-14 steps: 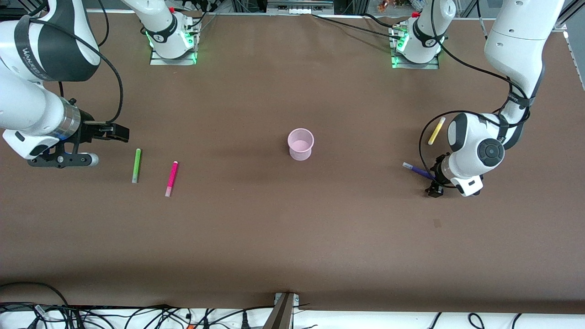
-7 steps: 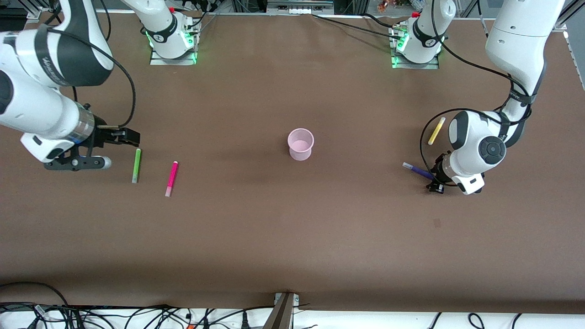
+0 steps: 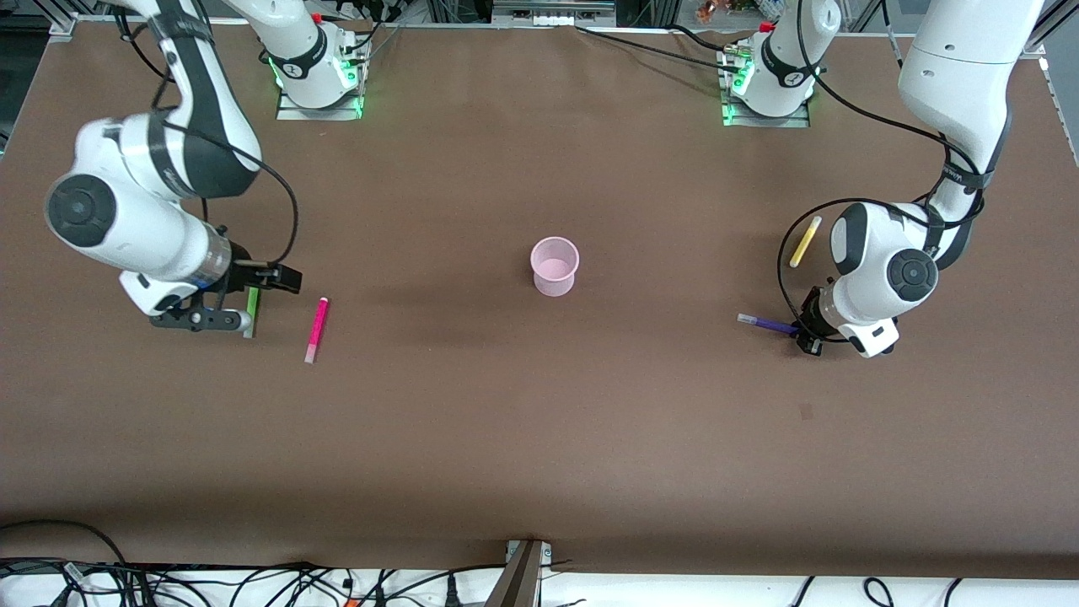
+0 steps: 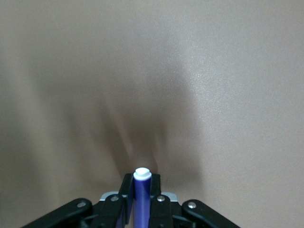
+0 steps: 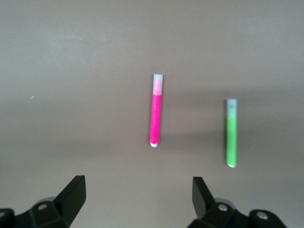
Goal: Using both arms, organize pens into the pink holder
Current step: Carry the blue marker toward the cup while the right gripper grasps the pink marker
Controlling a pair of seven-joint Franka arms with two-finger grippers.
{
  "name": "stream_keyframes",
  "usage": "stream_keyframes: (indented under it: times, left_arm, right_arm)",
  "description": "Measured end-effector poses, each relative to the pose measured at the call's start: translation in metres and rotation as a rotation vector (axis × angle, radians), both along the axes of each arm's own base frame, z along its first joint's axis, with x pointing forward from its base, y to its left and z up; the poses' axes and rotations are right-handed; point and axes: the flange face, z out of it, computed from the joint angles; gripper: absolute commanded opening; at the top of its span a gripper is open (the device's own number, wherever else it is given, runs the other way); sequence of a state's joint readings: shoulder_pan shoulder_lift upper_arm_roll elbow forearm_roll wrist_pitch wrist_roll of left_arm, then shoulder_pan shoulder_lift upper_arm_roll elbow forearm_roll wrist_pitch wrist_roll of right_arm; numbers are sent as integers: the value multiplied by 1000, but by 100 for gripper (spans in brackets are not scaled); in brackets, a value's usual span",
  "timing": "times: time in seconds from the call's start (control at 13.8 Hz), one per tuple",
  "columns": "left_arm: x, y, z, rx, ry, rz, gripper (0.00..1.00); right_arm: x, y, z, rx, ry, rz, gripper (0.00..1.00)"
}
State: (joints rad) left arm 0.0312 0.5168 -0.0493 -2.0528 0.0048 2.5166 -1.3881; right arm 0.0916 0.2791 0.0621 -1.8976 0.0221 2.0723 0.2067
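My right gripper picks up the magenta pen by its magenta end [image 3: 321, 308] next, which leaves the magenta pen's pale end [image 3: 311, 354] free to enter the holder.
The pink holder [image 3: 555, 266] stands upright in the middle of the table. My left gripper [image 3: 805, 339] is shut on the dark purple pen [image 3: 763, 322] and holds it about level, low over the table. In the left wrist view the pen [image 4: 141, 199] sticks out between the fingers of the gripper [image 4: 141, 183]. The yellow pen [image 3: 805, 241] lies farther from the front camera, beside the left arm. My right gripper [image 3: 278, 279] is open and empty over the green pen [image 3: 250, 305], partly hiding it. The magenta pen [image 3: 316, 329] lies beside it. The right wrist view shows the open gripper [image 5: 137, 190], the magenta pen [image 5: 156, 116] and the green pen [image 5: 231, 133].
The two arm bases [image 3: 319, 76] [image 3: 769, 84] stand at the table's edge farthest from the front camera. Cables and a metal bracket [image 3: 524, 573] run along the nearest edge. The table top is brown [image 3: 539, 421].
My right arm has swung in toward the holder's side and its gripper now hangs over the green pen. My left gripper has turned slightly, bringing the purple pen's tip nearer the front camera.
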Motion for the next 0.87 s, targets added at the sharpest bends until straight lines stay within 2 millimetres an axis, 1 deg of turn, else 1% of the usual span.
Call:
stream_keyframes:
  times: [0.07,0.14,0.22,0.29,0.36,0.43,0.58,0.72,0.8,0.87]
  left_arm:
    - [1,0,3,0,-9,2,0]
    - [4,0,9,0,-24,3,0]
    - [8,-1,21,0,-48,3,0]
    - [13,-7,41,-3,-83,-5,0]
    - [18,-20,66,-10,-115,-22,0]
    - [19,-40,93,-19,-133,-50,0]
    - [17,-88,152,-35,-135,-118,0]
    - [14,-135,204,-37,-122,-187,0]
    - [12,-159,223,-14,-133,-217,0]
    - [6,-187,234,23,-145,-252,0]
  right_arm:
    - [-2,3,-23,0,-2,-7,98]
    - [-7,4,-45,0,-4,-11,94]
    - [-12,5,-63,0,-7,-13,90]
    - [-19,4,-77,0,-10,-15,85]
    - [-24,4,-87,0,-11,-17,81]
    - [-27,3,-94,0,-11,-18,76]
    - [-30,3,-107,1,-16,-20,75]
    - [-32,2,-124,2,-19,-23,75]
    - [-33,1,-133,2,-20,-25,73]
    - [-35,0,-141,2,-19,-26,70]
